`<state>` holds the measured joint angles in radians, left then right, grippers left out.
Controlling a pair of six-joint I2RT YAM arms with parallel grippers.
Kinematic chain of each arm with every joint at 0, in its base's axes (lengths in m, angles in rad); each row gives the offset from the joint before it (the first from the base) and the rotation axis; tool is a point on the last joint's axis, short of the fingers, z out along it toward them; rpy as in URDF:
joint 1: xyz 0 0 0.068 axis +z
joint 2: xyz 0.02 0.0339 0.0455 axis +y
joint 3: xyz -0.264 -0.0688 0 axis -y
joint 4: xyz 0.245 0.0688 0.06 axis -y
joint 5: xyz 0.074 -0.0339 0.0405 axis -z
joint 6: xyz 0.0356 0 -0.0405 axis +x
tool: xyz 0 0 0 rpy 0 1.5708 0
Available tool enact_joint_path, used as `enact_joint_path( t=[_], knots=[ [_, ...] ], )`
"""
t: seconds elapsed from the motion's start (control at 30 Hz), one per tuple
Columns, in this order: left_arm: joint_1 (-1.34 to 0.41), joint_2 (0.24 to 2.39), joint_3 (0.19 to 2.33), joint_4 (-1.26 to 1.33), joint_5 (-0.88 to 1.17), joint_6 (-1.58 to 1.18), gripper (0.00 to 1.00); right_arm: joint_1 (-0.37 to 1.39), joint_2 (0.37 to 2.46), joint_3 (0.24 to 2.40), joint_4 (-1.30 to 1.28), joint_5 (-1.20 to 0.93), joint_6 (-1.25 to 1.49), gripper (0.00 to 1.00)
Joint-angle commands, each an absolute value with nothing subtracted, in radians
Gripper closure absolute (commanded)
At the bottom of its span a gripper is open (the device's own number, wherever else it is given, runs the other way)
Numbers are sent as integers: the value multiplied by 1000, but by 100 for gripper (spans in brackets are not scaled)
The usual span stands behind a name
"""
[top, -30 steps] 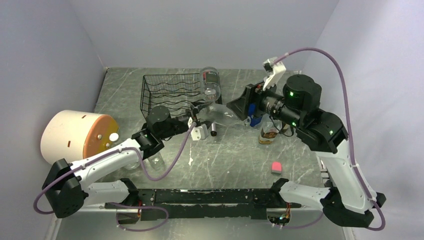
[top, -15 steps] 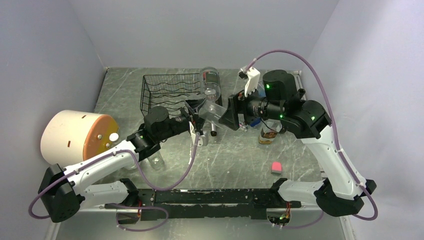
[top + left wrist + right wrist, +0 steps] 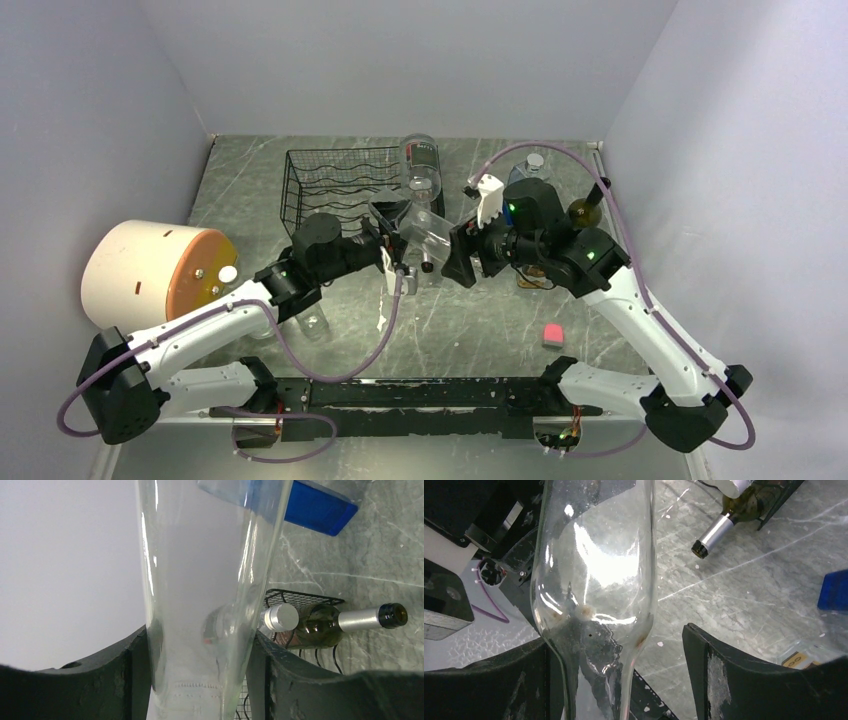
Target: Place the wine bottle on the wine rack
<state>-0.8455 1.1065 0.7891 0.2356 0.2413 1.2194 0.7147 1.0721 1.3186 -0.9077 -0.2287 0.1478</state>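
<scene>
My right gripper is going to grip the clear glass wine bottle by its narrowing part next. The bottle's wide body then stays free to enter the wine rack.
The wine bottle is clear, empty glass, held in the air just right of the black wire-mesh wine rack. My left gripper is shut on it; in the left wrist view both fingers press the glass around the gripper. My right gripper is open around the bottle's narrowing shoulder. In the right wrist view the gripper has its left finger against the glass and its right finger standing apart.
Another clear glass bottle lies at the rack's right end. A dark wine bottle with a silver neck lies in the right end of the black wire rack. A cream drum stands left; a pink block lies near right.
My right arm has moved lower and to the front, its gripper now at the bottle's right end. The left gripper and bottle have shifted slightly left.
</scene>
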Motion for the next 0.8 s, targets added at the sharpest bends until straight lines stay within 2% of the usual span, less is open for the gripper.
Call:
enact_joint_path(
  t=[0.0, 0.27, 0.57, 0.77],
  knots=[
    [-853, 1095, 818, 295, 203, 1257, 93, 716, 1056, 1300, -782, -248, 133, 21],
    [-873, 1098, 813, 295, 150, 1340, 93, 715, 1116, 1374, -797, -239, 86, 16],
    [-879, 1110, 807, 323, 115, 1385, 93, 715, 1134, 1409, -811, -193, 79, 14],
    [-879, 1122, 818, 321, 132, 1368, 93, 715, 1153, 1362, -783, -198, 112, 21]
  ],
)
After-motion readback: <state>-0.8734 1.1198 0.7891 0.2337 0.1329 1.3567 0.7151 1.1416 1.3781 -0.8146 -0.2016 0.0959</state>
